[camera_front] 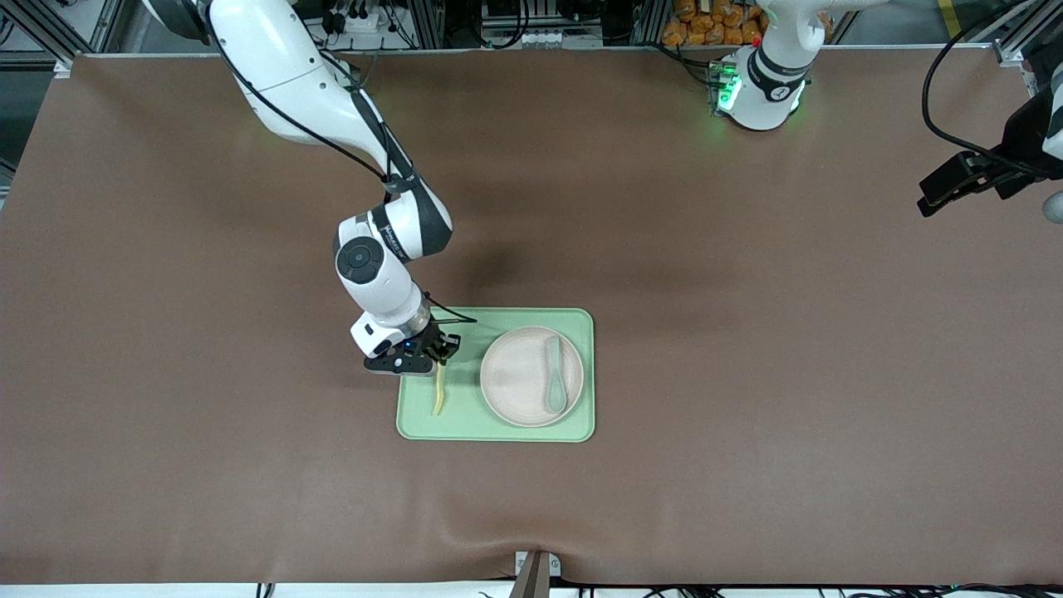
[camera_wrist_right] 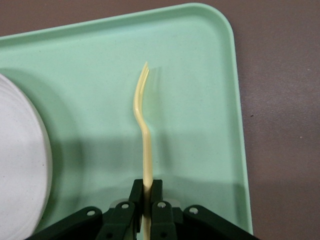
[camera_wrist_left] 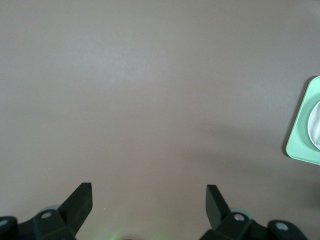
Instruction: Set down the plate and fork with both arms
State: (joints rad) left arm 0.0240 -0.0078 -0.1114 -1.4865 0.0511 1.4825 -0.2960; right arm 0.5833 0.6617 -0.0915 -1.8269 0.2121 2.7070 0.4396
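The yellow fork (camera_front: 439, 397) lies low over the green tray (camera_front: 418, 410), inside the tray's rim beside the plate, and would land there. It is time for my right gripper to release it.
The off-white round plate (camera_front: 531, 376) lies on the light-green tray (camera_front: 465, 419), with a grey-green spoon (camera_front: 555, 378) lying on it. My right gripper (camera_front: 438, 355) is shut on the handle of the pale-yellow fork (camera_front: 438, 390), over the tray's part toward the right arm's end. In the right wrist view the fork (camera_wrist_right: 143, 120) points away from the gripper (camera_wrist_right: 147, 192), its tines close to the tray (camera_wrist_right: 200, 100), and the plate's edge (camera_wrist_right: 20, 165) shows beside it. My left gripper (camera_wrist_left: 149, 200) is open and empty over bare table; the left arm (camera_front: 980, 174) waits at its end of the table.
The brown table cover (camera_front: 747, 332) spreads around the tray. The tray's corner (camera_wrist_left: 305, 135) shows at the edge of the left wrist view. The arm bases and aluminium framing stand along the table edge farthest from the front camera.
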